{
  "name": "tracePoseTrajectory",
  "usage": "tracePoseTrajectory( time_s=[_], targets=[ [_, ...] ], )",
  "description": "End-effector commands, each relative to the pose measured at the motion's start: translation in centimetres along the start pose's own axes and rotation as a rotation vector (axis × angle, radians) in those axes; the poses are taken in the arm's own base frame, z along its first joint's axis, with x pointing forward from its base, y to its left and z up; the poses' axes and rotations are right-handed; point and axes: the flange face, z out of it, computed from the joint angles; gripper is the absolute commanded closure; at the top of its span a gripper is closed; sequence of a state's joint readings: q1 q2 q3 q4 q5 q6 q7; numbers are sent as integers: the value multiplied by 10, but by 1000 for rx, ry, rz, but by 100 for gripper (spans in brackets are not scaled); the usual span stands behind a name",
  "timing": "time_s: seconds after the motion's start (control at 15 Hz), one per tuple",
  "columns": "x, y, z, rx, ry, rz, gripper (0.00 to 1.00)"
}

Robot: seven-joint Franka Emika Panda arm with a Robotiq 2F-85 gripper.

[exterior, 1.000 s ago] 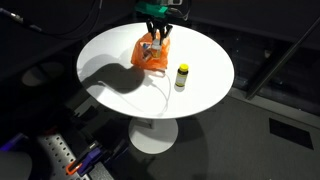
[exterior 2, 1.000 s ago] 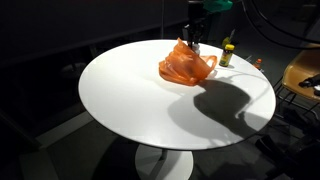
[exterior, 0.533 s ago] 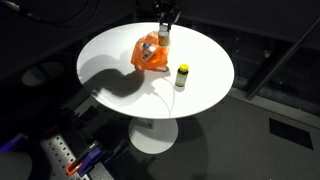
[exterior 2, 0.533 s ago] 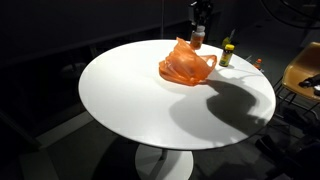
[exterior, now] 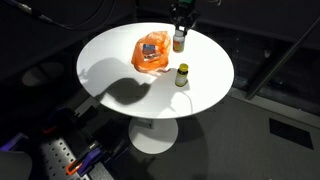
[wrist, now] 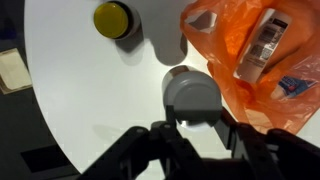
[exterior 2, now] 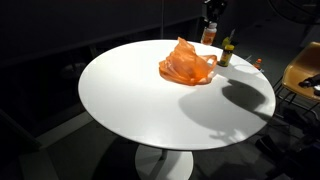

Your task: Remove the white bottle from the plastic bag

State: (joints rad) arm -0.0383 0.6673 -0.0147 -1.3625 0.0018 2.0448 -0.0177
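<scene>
I should keep holding the white bottle with my gripper. The bottom of the white bottle is above the table, so the bottle would fall if I opened now.
My gripper [exterior: 181, 22] is shut on the white bottle [exterior: 179, 41] and holds it above the round white table [exterior: 110, 60], just beside the orange plastic bag [exterior: 151, 54]. It shows likewise in an exterior view, the gripper [exterior 2: 211, 12] carrying the bottle [exterior 2: 209, 34] clear of the bag [exterior 2: 187, 63]. In the wrist view my gripper [wrist: 197, 120] grips the bottle [wrist: 190, 92] by its grey cap, with the bag [wrist: 290, 40] to the right. A packet [wrist: 262, 45] still lies inside the bag.
A small dark bottle with a yellow cap [exterior: 181, 76] stands on the table near the bag; it also shows in the exterior view [exterior 2: 227, 52] and the wrist view [wrist: 112, 18]. A wooden chair [exterior 2: 305, 68] stands beyond the table's edge. The floor around is dark.
The gripper has lifted the white bottle out of the orange bag and carried it sideways away from the bag, toward the yellow-capped bottle's side. The bag has stayed on the table.
</scene>
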Motion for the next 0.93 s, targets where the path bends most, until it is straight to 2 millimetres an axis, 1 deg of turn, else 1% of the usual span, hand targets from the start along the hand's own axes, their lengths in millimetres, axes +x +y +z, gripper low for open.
tracePoseTrajectory(
  time_s=[0.0, 0.4, 0.73, 0.8, 0.87],
  targets=[
    [5, 12, 17, 12, -17, 31, 82],
    [0, 22, 62, 17, -73, 42, 82],
    [-4, 26, 83, 18, -103, 47, 82],
    [-5, 26, 85, 15, -107, 45, 74],
    [-5, 25, 85, 13, -105, 41, 48]
  ],
)
